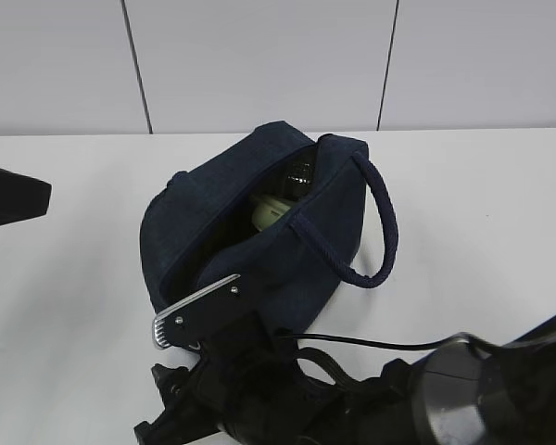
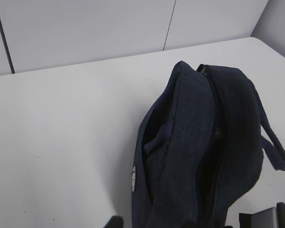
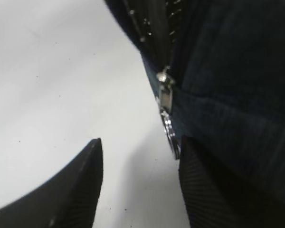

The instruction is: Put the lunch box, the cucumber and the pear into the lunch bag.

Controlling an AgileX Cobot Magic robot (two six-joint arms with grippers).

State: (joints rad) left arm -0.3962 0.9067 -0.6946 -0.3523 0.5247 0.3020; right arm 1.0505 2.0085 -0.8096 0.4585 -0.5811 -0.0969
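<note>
My right gripper will grab the zipper next by its metal ring pull (image 3: 170, 133), to zip up the packed lunch bag.
The navy lunch bag (image 1: 259, 232) lies on the white table with its top gaping, and it takes up the right part of the left wrist view (image 2: 199, 142). Inside it shows the pale green lid of the lunch box (image 1: 269, 211). The cucumber and the pear are hidden from every view. My right gripper (image 3: 140, 142) stands open at the bag's near end (image 1: 196, 315), with the zipper's metal ring pull between its fingers. Its right finger lies against the fabric just below the zipper's metal ring pull (image 3: 170, 133). My left gripper (image 1: 18, 199) hangs at the far left, apart from the bag, holding nothing.
The bag's rope-like loop handle (image 1: 385, 232) sticks out to the right. A wall with panel seams (image 1: 259, 65) rises behind the table's far edge. Bare table (image 1: 65, 306) lies left and right of the bag. My right arm (image 1: 398, 399) fills the front edge.
</note>
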